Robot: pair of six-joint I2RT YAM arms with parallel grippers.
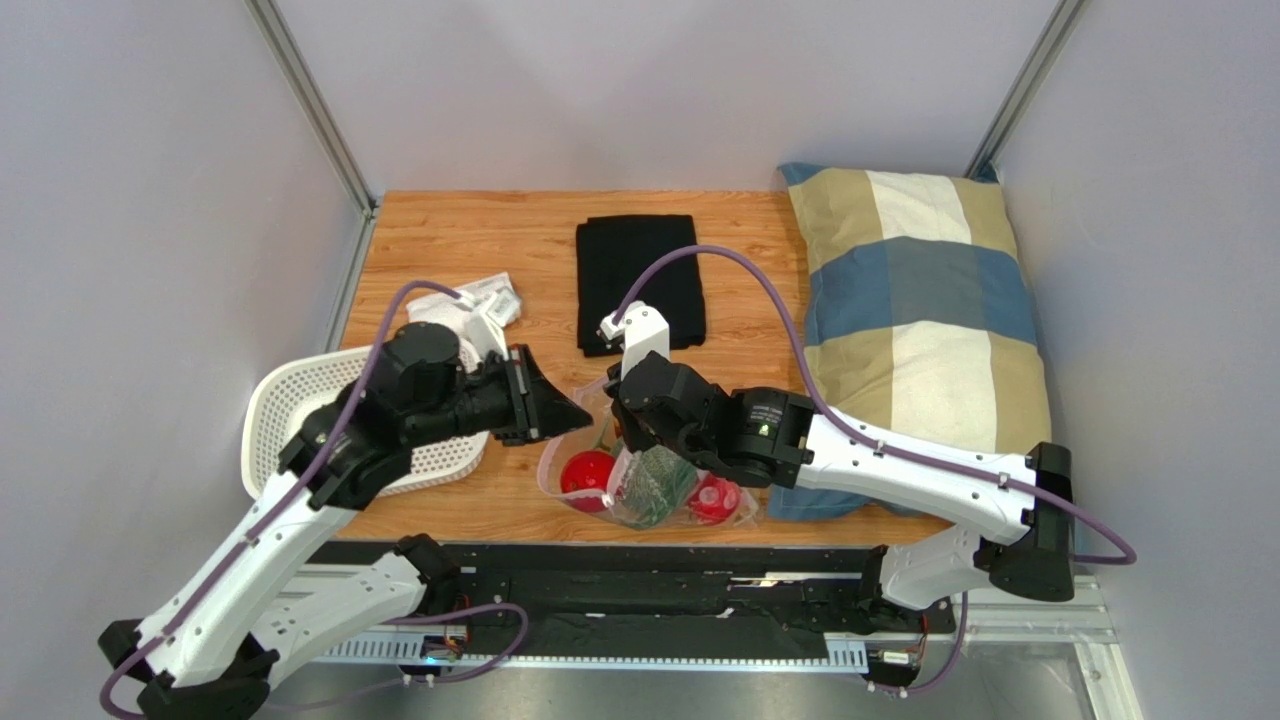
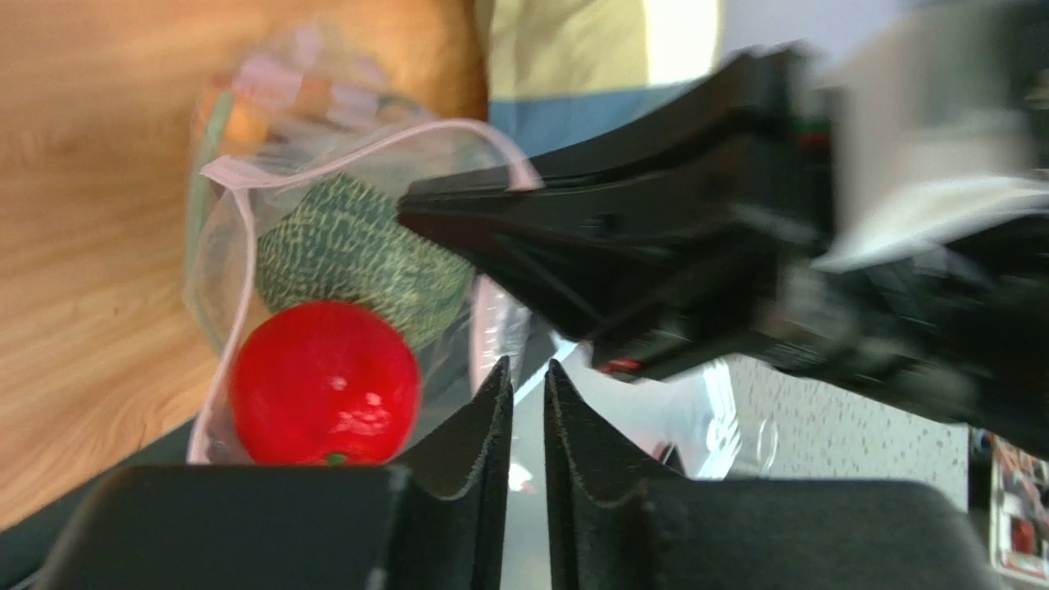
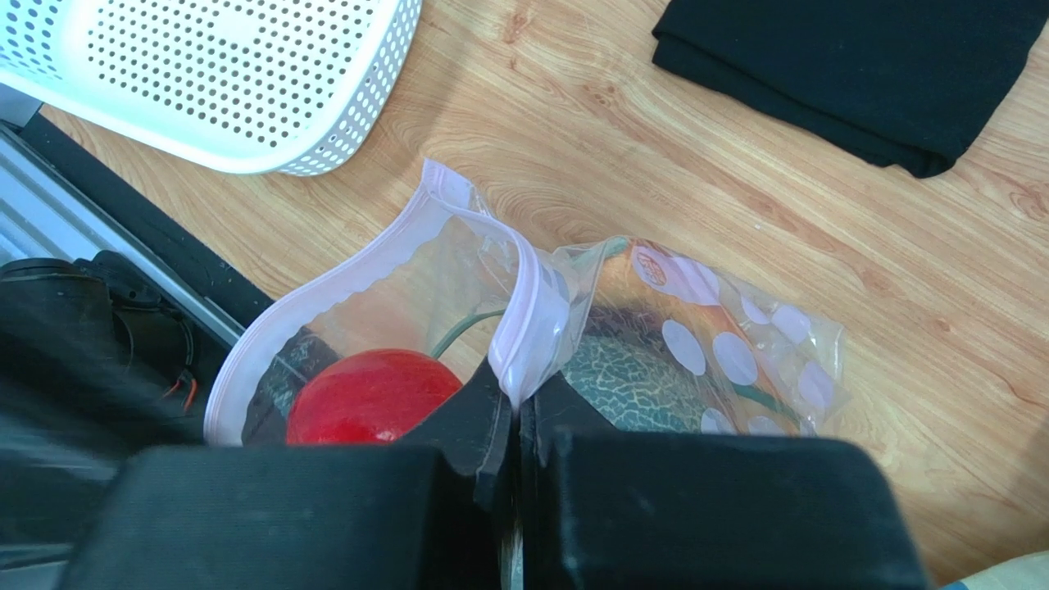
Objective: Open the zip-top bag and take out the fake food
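Observation:
I need to reach through the bag's gaping opening next with my left gripper and grab the red fruit across its round sides to take it out.
The zip-top bag (image 1: 669, 495) lies at the table's near edge with its mouth gaping; it also shows in the right wrist view (image 3: 739, 357) and the left wrist view (image 2: 240, 258). Inside are a red fruit (image 1: 586, 474), a second red fruit (image 1: 715, 498) and a green netted piece (image 1: 649, 483). My right gripper (image 3: 517, 400) is shut on the bag's pinkish zip strip (image 3: 523, 332) and holds that lip up. My left gripper (image 2: 527, 369) hangs just beside the bag's mouth, its fingers a narrow gap apart with nothing between them, near the red fruit (image 2: 323, 381).
A white perforated basket (image 1: 301, 428) stands at the left, under my left arm. A folded black cloth (image 1: 642, 281) lies behind the bag, a rolled white towel (image 1: 481, 308) at the back left, and a checked pillow (image 1: 917, 315) fills the right side.

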